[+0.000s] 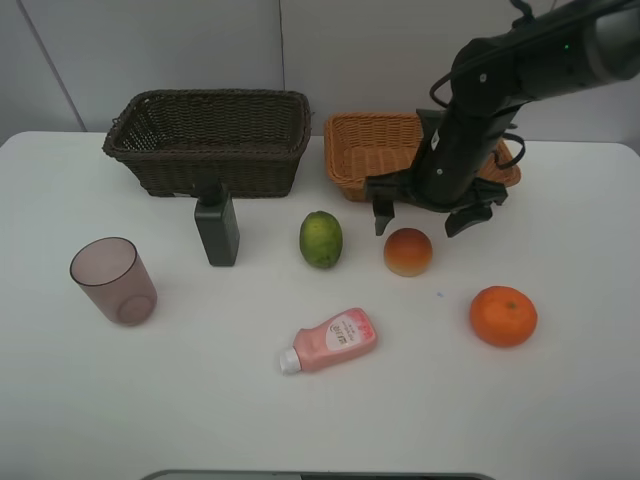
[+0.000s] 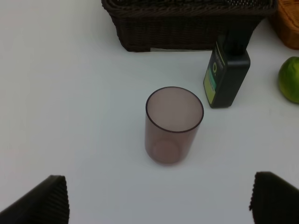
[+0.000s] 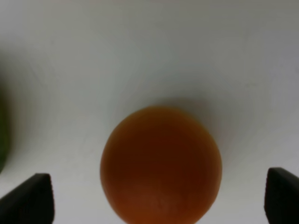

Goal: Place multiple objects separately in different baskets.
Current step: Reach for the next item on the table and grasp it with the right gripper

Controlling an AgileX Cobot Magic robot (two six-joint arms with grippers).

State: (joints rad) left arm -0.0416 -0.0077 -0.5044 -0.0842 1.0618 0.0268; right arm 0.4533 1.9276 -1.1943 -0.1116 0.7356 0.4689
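Note:
The peach-like fruit should be grabbed next by its round middle (image 1: 408, 252) with my right gripper, so that I can place it in the orange-tan basket (image 1: 370, 150).
My right gripper (image 1: 423, 222) is open and hovers just above and behind the red-yellow peach-like fruit (image 1: 408, 251), which lies between its spread fingers in the right wrist view (image 3: 161, 163). My left gripper (image 2: 159, 205) is open and empty, a little short of the upright mauve cup (image 2: 174, 123); it does not show in the high view. On the table are the cup (image 1: 114, 280), dark green bottle (image 1: 217, 228), lime (image 1: 321, 239), orange (image 1: 503, 315) and the pink squeeze bottle (image 1: 330, 342) lying on its side. The dark brown basket (image 1: 205, 140) and the orange-tan basket (image 1: 370, 150) stand at the back.
The right arm (image 1: 480, 100) reaches over the orange-tan basket's right side. The dark green bottle (image 2: 226, 77) stands just in front of the dark basket (image 2: 187, 23). The lime (image 2: 289, 79) sits to the peach's left. Both baskets look empty where visible.

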